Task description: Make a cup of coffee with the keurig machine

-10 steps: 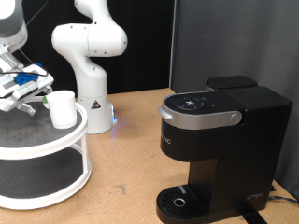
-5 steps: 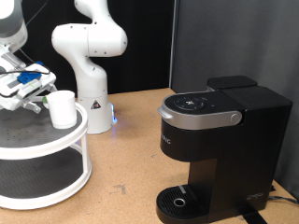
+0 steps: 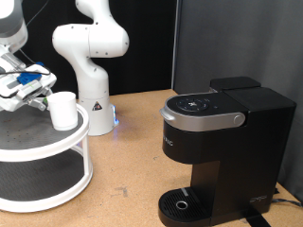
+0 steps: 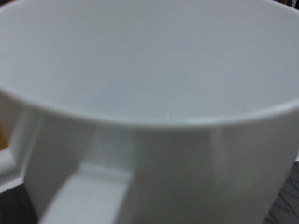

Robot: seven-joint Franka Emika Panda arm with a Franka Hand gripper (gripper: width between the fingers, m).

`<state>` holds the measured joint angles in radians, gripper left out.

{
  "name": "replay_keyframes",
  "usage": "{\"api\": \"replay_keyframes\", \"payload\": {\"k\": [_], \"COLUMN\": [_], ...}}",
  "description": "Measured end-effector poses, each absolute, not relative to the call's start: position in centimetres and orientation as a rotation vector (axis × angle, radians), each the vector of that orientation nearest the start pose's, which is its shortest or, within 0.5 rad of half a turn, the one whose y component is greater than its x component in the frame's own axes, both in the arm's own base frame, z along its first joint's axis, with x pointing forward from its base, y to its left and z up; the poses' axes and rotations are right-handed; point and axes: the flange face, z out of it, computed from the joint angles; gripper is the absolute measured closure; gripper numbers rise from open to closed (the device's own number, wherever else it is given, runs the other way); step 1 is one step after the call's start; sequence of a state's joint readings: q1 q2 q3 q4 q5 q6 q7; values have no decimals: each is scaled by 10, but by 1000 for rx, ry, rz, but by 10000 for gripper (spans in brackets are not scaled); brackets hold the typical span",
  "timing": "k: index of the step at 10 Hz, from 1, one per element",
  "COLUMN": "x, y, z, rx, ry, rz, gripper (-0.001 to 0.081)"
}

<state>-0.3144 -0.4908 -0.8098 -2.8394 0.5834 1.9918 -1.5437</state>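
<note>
I should next grab the cup with my gripper by its narrow handle (image 4: 89, 191), because the cup's round body is too wide for the fingers.
The small white cup (image 3: 62, 110) stands upright on the top shelf of a round two-tier stand (image 3: 38, 142) at the exterior view's left. My gripper (image 3: 38, 97) is right beside the cup on its left, fingers spread and the cup's handle between them. In the wrist view the cup (image 4: 149, 103) fills the whole picture, very close, and no fingers show. The black keurig machine (image 3: 222, 151) stands at the exterior view's right with its grey-silver lid handle (image 3: 201, 118) down and its round drip tray (image 3: 182, 202) bare.
The white robot arm base (image 3: 90, 66) stands behind the stand, against a black curtain. Brown tabletop (image 3: 128, 165) lies between the stand and the machine. A cable runs by the machine's lower right.
My gripper has crept slightly up and towards the cup. The cup and the machine have not moved.
</note>
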Motion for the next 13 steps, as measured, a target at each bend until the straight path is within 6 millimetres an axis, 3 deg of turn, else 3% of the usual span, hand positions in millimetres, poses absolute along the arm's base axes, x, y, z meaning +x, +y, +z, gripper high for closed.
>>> {"api": "replay_keyframes", "payload": {"k": [1,2,3,4,9,13], "x": [193,193,193,193,199,213], "y": [-239,-239,-240,-241,-240,-232], "z": [289,289,289,289,294,326], "rx": [-2285,-2289,-2293,-2298,-2304,-2259], "ry": [-201,-199,-197,-195,-170,-157], "rz": [-777,-778,-779,-780,-785,-822], "gripper": [414,616,616,736,739,739]}}
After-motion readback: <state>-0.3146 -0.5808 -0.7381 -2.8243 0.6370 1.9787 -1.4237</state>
